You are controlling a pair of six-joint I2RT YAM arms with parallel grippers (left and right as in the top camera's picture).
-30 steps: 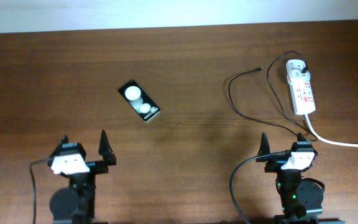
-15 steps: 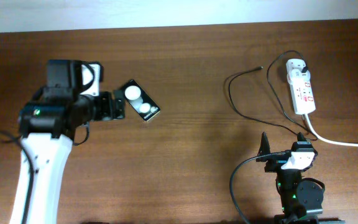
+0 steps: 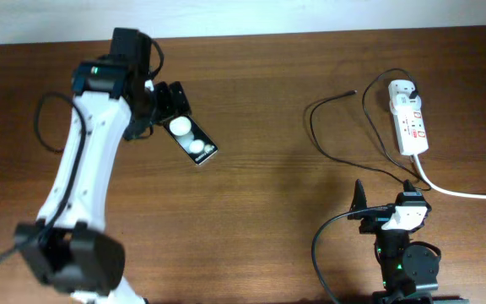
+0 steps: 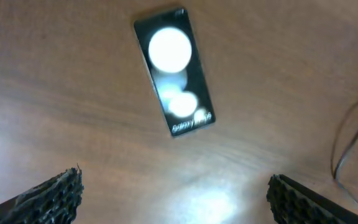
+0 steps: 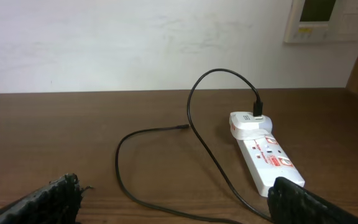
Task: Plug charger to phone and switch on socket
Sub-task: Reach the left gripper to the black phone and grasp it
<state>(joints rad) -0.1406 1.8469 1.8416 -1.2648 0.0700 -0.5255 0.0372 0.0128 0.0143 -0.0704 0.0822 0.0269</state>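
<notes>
The robot's left gripper will next grab the phone [image 3: 191, 138] across its two long edges and leave the lettered end free, to hand the phone to the right gripper.
The phone [image 3: 191, 138] is a flat black slab with two white round marks, lying slanted on the table left of centre; it also shows in the left wrist view [image 4: 173, 71]. My left gripper [image 3: 165, 100] is open and empty, hovering just beyond the phone's upper-left end. The charger [image 3: 323, 127] is a thin black cable looping from the socket, its free tip [image 3: 352, 92] on the table. The socket [image 3: 409, 116] is a white power strip at the right; it also shows in the right wrist view [image 5: 265, 151]. My right gripper [image 3: 385, 196] is open and empty near the front edge.
The thick white cord [image 3: 462, 192] of the strip runs off to the right edge. A white wall [image 5: 135, 43] with a wall panel [image 5: 322, 18] lies beyond the table's far edge. The brown wooden table [image 3: 260, 203] is between the phone and the cable.
My left arm rose from its rest pose at the front left and swung out over the table to the phone's far end. The right arm, phone and cable have not moved.
</notes>
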